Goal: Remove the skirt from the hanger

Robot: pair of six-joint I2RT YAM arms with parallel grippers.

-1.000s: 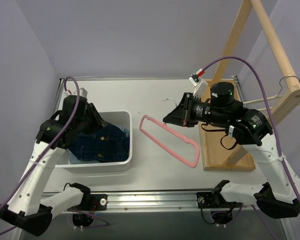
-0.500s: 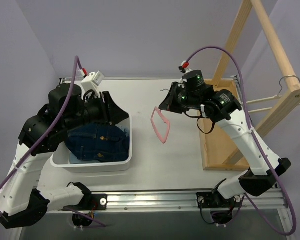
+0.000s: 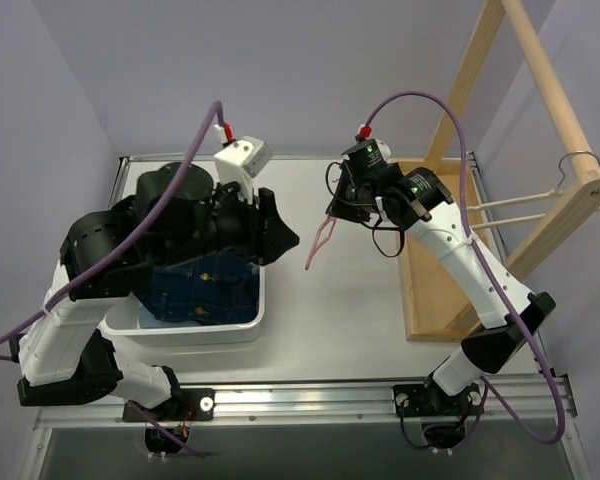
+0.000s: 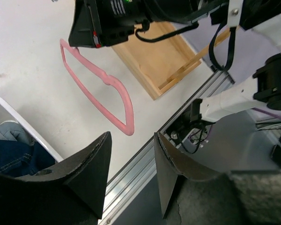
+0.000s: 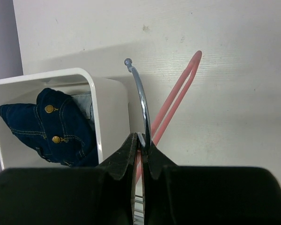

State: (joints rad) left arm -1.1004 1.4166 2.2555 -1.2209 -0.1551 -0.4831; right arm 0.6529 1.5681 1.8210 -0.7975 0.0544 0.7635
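Note:
I will next grab the pink hanger with my left gripper by one end (image 3: 309,264) of its frame, leaving the metal hook free to hang on the rack's bar (image 3: 551,88).
The dark blue denim skirt (image 3: 205,292) lies bunched in the white bin (image 3: 195,332), off the hanger; it also shows in the right wrist view (image 5: 56,124). The pink hanger (image 3: 320,236) hangs in the air above the table, held by its metal hook (image 5: 141,98). My right gripper (image 3: 342,205) is shut on that hook at its base (image 5: 141,137). The pink frame also shows in the left wrist view (image 4: 96,86). My left gripper (image 3: 275,235) is open and empty, raised above the bin's right edge, with nothing between its fingers (image 4: 131,173).
A wooden rack with a flat base (image 3: 450,280) stands at the right, and a wire hanger (image 3: 570,165) hangs on its rail. The table's front metal edge (image 3: 300,400) runs along the bottom. The bin wall (image 5: 96,108) lies just left of the hanger.
My right gripper has lifted the pink hanger off the table and swung it left, so it now hangs edge-on. My left arm has risen from the bin and moved right.

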